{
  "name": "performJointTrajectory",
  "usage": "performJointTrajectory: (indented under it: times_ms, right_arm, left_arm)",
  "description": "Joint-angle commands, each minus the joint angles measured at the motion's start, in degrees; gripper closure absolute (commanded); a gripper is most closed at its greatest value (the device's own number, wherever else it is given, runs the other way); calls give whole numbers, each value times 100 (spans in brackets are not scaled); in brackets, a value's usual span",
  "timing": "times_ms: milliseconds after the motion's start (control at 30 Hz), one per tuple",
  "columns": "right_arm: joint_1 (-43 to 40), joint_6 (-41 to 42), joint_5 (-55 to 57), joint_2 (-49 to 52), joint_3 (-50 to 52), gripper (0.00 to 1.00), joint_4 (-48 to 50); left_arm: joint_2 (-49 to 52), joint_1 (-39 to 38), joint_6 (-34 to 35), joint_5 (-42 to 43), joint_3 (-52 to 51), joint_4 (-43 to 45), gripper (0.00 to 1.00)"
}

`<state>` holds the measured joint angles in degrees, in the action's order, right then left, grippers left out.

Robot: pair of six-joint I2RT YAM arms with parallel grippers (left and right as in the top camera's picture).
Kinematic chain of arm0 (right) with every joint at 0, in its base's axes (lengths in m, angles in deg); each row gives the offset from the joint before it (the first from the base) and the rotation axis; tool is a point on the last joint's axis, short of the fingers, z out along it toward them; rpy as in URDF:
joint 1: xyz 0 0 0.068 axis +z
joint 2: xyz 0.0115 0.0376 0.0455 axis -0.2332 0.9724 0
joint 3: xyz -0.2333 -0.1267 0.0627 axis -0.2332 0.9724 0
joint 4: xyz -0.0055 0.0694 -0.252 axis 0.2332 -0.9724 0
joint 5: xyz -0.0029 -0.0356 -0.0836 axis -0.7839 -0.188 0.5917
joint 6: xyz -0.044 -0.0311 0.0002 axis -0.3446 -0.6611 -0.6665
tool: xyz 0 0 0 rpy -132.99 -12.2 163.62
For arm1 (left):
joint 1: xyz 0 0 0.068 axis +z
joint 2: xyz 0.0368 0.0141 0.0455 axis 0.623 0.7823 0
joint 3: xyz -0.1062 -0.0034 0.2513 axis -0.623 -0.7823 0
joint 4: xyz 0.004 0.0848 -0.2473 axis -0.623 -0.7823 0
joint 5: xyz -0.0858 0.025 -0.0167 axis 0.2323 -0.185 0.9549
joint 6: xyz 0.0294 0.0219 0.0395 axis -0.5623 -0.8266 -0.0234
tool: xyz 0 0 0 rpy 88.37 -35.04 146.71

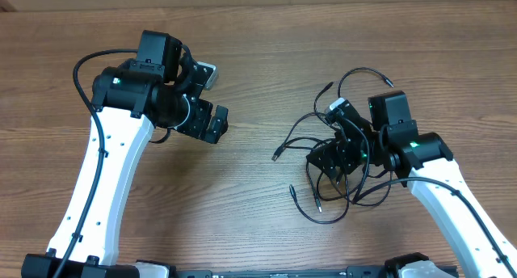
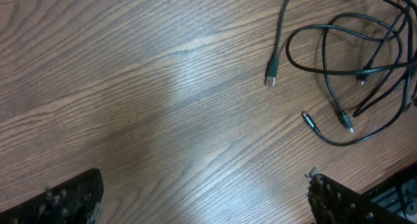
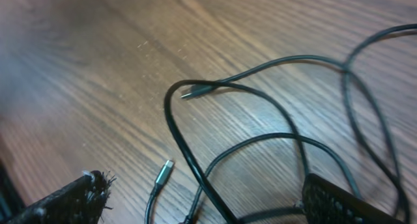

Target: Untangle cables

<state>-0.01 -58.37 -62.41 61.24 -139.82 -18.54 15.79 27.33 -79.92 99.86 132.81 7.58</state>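
One loop's piece of cable (image 3: 198,174) is below the fingers of my right gripper, in line with the gap between them. They would miss it if I closed now, so I should lower my right gripper first.
The cables (image 1: 323,177) are thin black cords lying in a loose tangle on the wooden table at the right of centre, with plug ends sticking out to the left. My right gripper (image 1: 333,158) is open and low over the tangle. In the right wrist view several loops (image 3: 260,142) and a teal-tipped plug (image 3: 164,172) lie between its open fingers (image 3: 202,204). My left gripper (image 1: 215,124) is open and empty, well left of the tangle. The left wrist view shows bare wood between its fingers (image 2: 205,198), with the cables (image 2: 339,61) and a plug end (image 2: 272,77) at the upper right.
The wooden table (image 1: 258,35) fills the overhead view. The right arm's white link (image 1: 452,197) runs to the lower right, the left arm's (image 1: 105,181) to the lower left. A thicker black arm wire (image 1: 81,76) loops at the left arm.
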Motion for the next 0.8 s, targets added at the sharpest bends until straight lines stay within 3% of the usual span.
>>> performJointTrajectory:
  times_ms: [0,100,200,500,767]
  right_arm:
    - [125,-505,-518,278,-133,7,20]
    - [286,-586,-538,533,-133,9,37]
    - [374,-588,-535,697,-133,18,26]
    - [380,-258,-31,710,-138,96,70]
    - [376,715,181,595,-909,96,-457]
  left_arm:
    - [13,31,-125,9,101,7,0]
    - [13,31,-125,9,101,7,0]
    - [13,31,-125,9,101,7,0]
    - [13,31,-125,9,101,7,1]
    - [13,31,-125,9,101,7,0]
